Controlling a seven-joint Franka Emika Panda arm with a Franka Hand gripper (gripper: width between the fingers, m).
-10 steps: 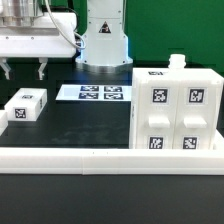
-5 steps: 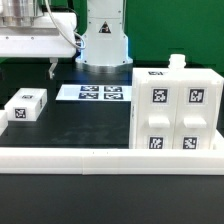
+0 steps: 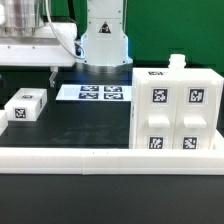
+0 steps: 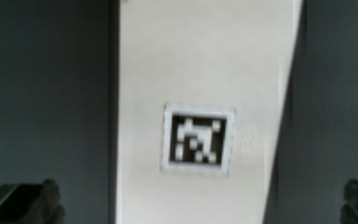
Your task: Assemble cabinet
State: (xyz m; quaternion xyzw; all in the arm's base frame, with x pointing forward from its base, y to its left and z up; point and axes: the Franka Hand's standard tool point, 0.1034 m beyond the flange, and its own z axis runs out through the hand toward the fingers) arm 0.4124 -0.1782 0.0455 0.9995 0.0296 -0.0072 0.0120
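The robot's gripper will next grab the small white tagged block [image 3: 25, 105] by its opposite sides, so that it can set it onto the cabinet's top.
The cabinet [image 3: 175, 110], a white boxy body with tagged square face panels, stands upright at the exterior view's right. A small white tagged block [image 3: 25, 105] lies at the exterior view's left. My gripper [image 3: 24, 74] hangs above that block, open wide; one dark finger [image 3: 52, 72] shows and the other is cut off by the frame edge. In the wrist view a white tagged piece [image 4: 202, 110] runs between the gripper [image 4: 194, 205] fingers. Dark gaps separate it from both fingertips [image 4: 25, 203], so nothing is held.
The marker board [image 3: 100, 93] lies flat at the back centre, before the robot's white base [image 3: 105, 40]. A long low white rail [image 3: 100, 157] runs along the front. A small white knob [image 3: 177, 61] sticks up from the cabinet's top.
The jaws spread from about half open to fully open; the visible finger shifted toward the exterior view's right. The block and cabinet stayed put.
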